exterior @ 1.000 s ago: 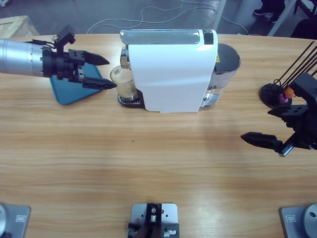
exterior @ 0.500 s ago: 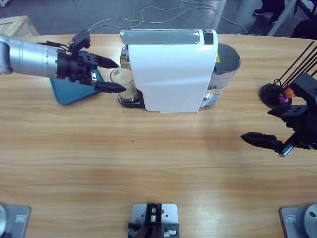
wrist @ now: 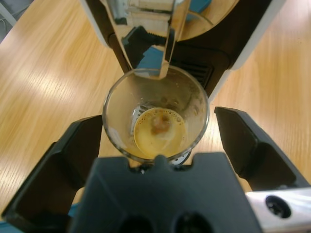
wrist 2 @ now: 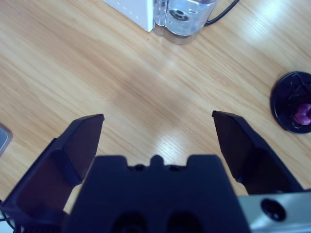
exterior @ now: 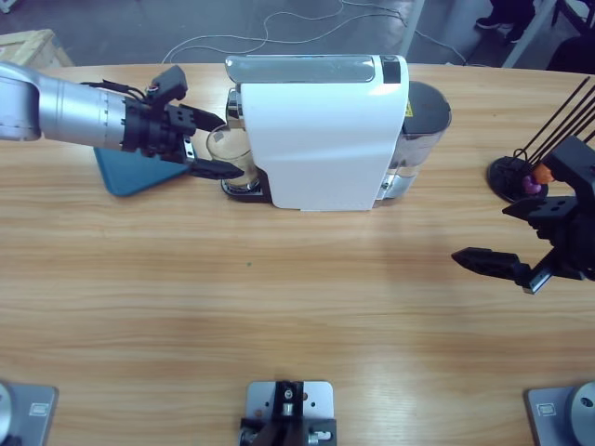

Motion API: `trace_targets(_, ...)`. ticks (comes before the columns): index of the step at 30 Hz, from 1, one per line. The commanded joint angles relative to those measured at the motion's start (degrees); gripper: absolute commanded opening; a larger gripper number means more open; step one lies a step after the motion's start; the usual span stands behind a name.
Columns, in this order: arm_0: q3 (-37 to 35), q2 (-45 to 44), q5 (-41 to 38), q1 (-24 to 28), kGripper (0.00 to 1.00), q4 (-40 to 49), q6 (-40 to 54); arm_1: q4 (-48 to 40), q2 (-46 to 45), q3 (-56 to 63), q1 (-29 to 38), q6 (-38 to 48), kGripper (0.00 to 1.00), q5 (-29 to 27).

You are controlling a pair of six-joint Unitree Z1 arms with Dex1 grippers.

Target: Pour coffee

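Next, the left gripper picks up the tumbler by its sides, below the tumbler's rim. The machine's spout (exterior: 234,107) (wrist: 158,53) hangs close over the tumbler's rim.
A small clear glass tumbler (exterior: 229,154) stands on the drip tray under the spout of the white coffee machine (exterior: 321,130). The coffee (wrist: 158,130) is a shallow light-brown layer in the bottom of the tumbler (wrist: 155,114). My left gripper (exterior: 212,144) reaches in from the left and is open, with one jaw on each side of the tumbler and a small gap to the glass in the left wrist view. There the left gripper (wrist: 158,119) looks straight down into the tumbler. My right gripper (exterior: 517,238) hangs open over bare table at the right, nothing between its jaws (wrist 2: 158,119).
A blue tray (exterior: 125,174) lies left of the machine, under the left arm. The machine's clear water tank (exterior: 424,121) sits at its right end. A black capsule stand (exterior: 517,177) with thin rods and small coloured capsules is at the far right edge.
The left gripper has moved right, from beside the blue tray up to the tumbler, so that its jaws now straddle the glass. The right arm has not moved.
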Motion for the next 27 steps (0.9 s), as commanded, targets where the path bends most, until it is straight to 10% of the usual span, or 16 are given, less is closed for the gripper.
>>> trace_targets(1,-0.4,3.3,0.9,-1.0,0.541,-0.3,1.1,0.8,1.6,-0.3,0.7,0.5,0.996,0.6)
trace_targets(8,-0.4,3.2,0.5,-1.1,0.000,-0.3,1.5,0.9,1.4,-0.3,0.7,0.5,0.996,0.6)
trace_targets(27,8.8,-13.6,-1.3,11.2,0.000,-0.1,-2.9,1.1,0.9,-0.4,0.7,0.5,0.992,0.2)
